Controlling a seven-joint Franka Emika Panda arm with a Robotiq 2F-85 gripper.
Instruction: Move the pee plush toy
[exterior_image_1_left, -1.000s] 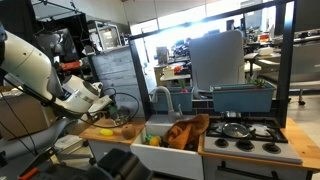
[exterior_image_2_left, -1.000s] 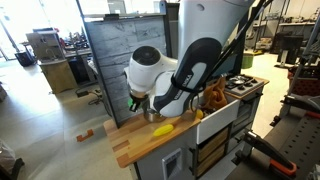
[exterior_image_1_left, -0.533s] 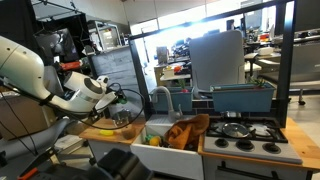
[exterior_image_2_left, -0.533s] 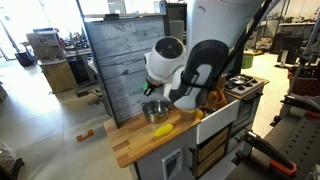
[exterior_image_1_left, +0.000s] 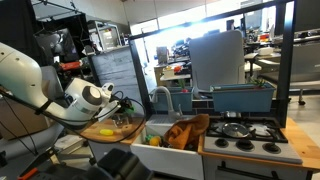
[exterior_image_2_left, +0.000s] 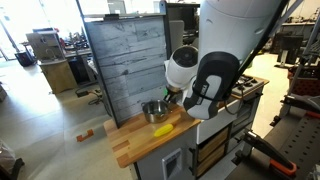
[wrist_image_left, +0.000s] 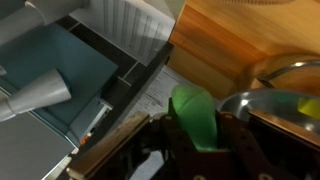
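Note:
The toy (wrist_image_left: 196, 118) would drop at the counter's edge if I opened now, beside the bowl's rim. My gripper should keep holding it and first go about 8 cm down and about 2 cm outward, then let go.
In the wrist view the pee plush toy (wrist_image_left: 196, 118), a small bright green soft lump, sits between the two dark jaws of my gripper (wrist_image_left: 200, 128), which is shut on it. The toy is held above the edge of the wooden counter (wrist_image_left: 220, 40), beside the rim of the metal bowl (wrist_image_left: 285, 82). In an exterior view my gripper (exterior_image_1_left: 122, 103) hangs over the counter near the bowl (exterior_image_1_left: 122, 121). In an exterior view the gripper end (exterior_image_2_left: 170, 95) is largely hidden by the arm, but the toy shows there.
The metal bowl (exterior_image_2_left: 153, 108) and a yellow rounded item (exterior_image_2_left: 162, 129) lie on the wooden counter (exterior_image_2_left: 125, 148). A sink with a faucet (exterior_image_1_left: 160, 97), an orange cloth (exterior_image_1_left: 185, 132) and a stove top (exterior_image_1_left: 240, 133) lie beside it. A grey slatted panel (exterior_image_2_left: 125, 60) stands behind.
The arm has swung away from over the bowl toward the sink side, carrying the green toy. The bowl and yellow item now show uncovered.

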